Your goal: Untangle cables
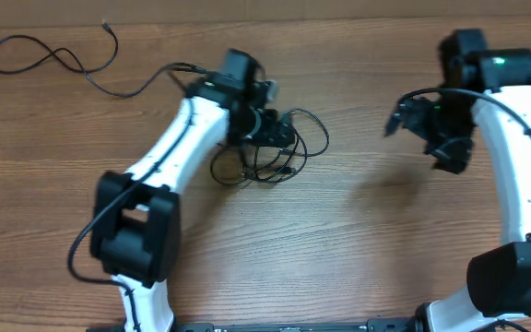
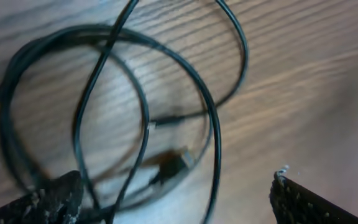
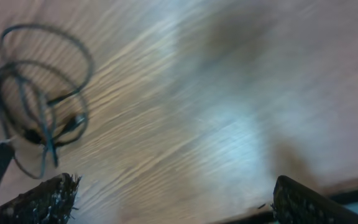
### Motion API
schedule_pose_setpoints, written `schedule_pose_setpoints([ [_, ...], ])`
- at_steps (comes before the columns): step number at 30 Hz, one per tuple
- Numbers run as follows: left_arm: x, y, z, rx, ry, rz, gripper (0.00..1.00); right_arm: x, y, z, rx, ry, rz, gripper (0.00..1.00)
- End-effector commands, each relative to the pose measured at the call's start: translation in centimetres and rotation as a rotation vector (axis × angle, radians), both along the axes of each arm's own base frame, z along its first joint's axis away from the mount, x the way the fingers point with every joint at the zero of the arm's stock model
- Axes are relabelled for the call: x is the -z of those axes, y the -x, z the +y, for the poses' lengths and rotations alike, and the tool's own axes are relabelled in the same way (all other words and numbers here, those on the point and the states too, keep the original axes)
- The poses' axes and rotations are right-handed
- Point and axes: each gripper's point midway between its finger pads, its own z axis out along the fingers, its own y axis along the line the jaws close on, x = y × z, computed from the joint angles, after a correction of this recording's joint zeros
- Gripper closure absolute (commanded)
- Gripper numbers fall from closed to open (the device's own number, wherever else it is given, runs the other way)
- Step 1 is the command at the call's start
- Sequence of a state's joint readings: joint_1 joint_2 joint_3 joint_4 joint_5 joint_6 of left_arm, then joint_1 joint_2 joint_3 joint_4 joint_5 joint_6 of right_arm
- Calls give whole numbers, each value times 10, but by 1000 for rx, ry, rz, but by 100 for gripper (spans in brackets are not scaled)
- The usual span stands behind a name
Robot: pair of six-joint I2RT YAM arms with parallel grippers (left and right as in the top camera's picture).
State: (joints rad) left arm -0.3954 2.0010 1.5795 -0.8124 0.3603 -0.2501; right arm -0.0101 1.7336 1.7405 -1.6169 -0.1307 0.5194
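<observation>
An outer loop piece of the bundle [image 1: 304, 159] [image 2: 217, 147] will be grabbed by my left gripper, so the plug end and the cable ends stay free to untangle.
A tangled bundle of thin black cables [image 1: 279, 152] lies in loops on the wooden table, left of centre. My left gripper [image 1: 267, 134] hangs right over it, open. In the left wrist view the loops [image 2: 135, 106] and a small plug end [image 2: 178, 162] fill the picture. Some strands run between the wide-apart fingers [image 2: 48, 202], close to the left one. One separate cable [image 1: 44, 57] lies in a wavy line at the far left back. My right gripper [image 1: 406, 120] stands open above bare wood, right of the bundle, which shows far left [image 3: 39, 106] in its wrist view.
The wooden table [image 1: 367, 240] carries nothing but the cables. Both white arms reach in from the front edge, with the left arm's thicker black wire [image 1: 81, 249] looping beside its base.
</observation>
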Motion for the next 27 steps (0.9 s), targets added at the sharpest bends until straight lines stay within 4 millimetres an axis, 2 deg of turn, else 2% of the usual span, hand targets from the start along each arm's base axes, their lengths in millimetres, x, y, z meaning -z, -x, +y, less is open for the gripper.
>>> schedule_pose_setpoints([
  [1, 28, -7, -4, 34, -167, -79, 7, -1, 5, -12, 3, -2, 12, 0],
  [7, 43, 2, -20, 88, -214, -87, 28, -1, 5, -13, -34, -5, 8, 0],
  [10, 51, 10, -24, 107, -228, -62, 49, -1, 2, -13, -35, -4, -5, 0],
  [13, 53, 14, -24, 112, -234, -49, 76, -1, 0, -13, -35, -3, -14, 0],
  [14, 50, 13, -24, 112, -232, -54, 88, -1, -1, -13, -34, -3, -16, 0],
  [15, 48, 12, -25, 109, -229, -59, 96, -1, -1, -13, -35, -3, -19, 0],
  [19, 18, 1, -24, 87, -208, -85, 96, -1, -2, -13, -31, -3, -20, 0],
  [22, -21, 1, -36, 103, -140, -95, 96, -1, -2, -13, -31, -3, -20, 0],
  [25, -76, 3, -58, 141, -4, -123, 96, -2, -2, -11, -32, -12, -21, 0],
  [27, -125, 8, -77, 186, 134, -164, 96, -3, 0, -4, -40, -53, -15, 0],
])
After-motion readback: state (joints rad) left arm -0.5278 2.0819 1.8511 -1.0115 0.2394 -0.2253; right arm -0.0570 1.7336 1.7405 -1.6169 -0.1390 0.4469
